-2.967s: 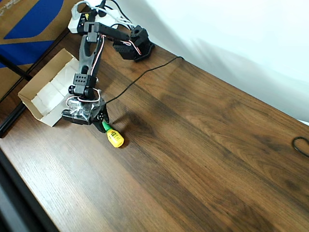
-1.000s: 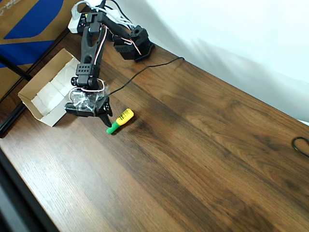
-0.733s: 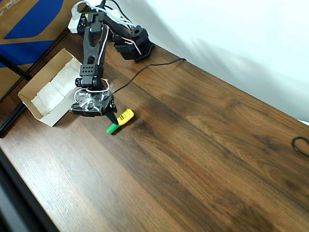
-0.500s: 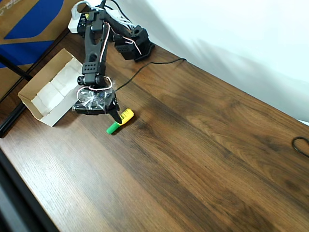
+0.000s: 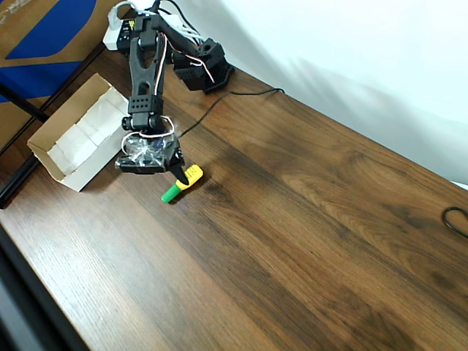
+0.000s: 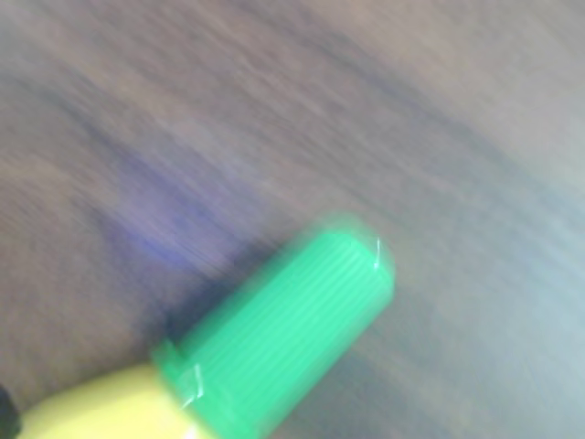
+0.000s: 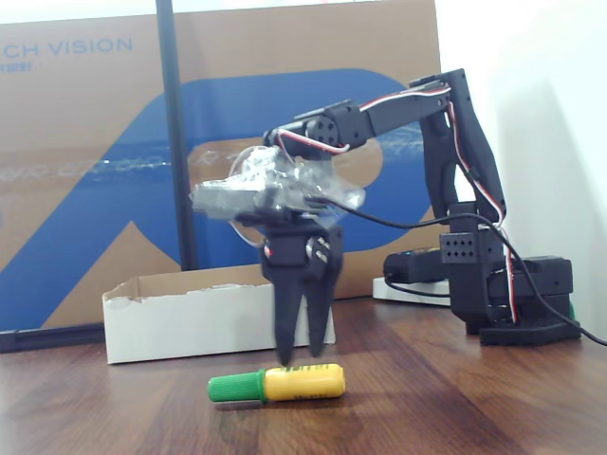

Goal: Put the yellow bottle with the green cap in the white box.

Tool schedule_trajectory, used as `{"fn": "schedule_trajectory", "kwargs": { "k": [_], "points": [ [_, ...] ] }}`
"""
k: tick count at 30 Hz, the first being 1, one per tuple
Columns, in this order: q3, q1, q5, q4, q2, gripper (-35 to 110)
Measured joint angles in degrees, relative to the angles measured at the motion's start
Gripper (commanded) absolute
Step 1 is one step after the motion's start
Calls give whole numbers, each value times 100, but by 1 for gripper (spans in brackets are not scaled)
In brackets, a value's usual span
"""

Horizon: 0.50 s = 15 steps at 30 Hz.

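The bottle needs to go in the white box (image 5: 73, 142). My gripper should grab it by its yellow body (image 5: 191, 176).
The yellow bottle with the green cap (image 5: 183, 183) lies on its side on the wooden table, cap toward the lower left in the overhead view. In the fixed view the bottle (image 7: 302, 381) has its cap at the left. My gripper (image 7: 300, 356) points straight down with its fingers slightly parted, tips just above the yellow body; from overhead the gripper (image 5: 178, 170) sits at the bottle's yellow end. The blurred wrist view has the green cap (image 6: 292, 334) close up. The white box (image 5: 73, 142) stands left of the gripper, open side up; it is behind the gripper in the fixed view (image 7: 190, 318).
The arm's base (image 5: 205, 66) stands at the back, and a black cable (image 5: 219, 106) runs from the gripper to the wall side of the table. A brown-and-blue cardboard sheet (image 7: 95, 171) and a black pole (image 7: 175, 142) stand behind the box. The table's right half is bare wood.
The bottle turned from cap-up-left to cap-down-left between three and one second ago. Since then the gripper has shifted slightly right from the green cap to over the bottle's yellow end.
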Motion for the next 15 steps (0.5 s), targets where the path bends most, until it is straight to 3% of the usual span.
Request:
{"fn": "schedule_trajectory", "kwargs": {
  "k": [15],
  "points": [
    [308, -26, -105, -211, 9, 30]
  ]
}}
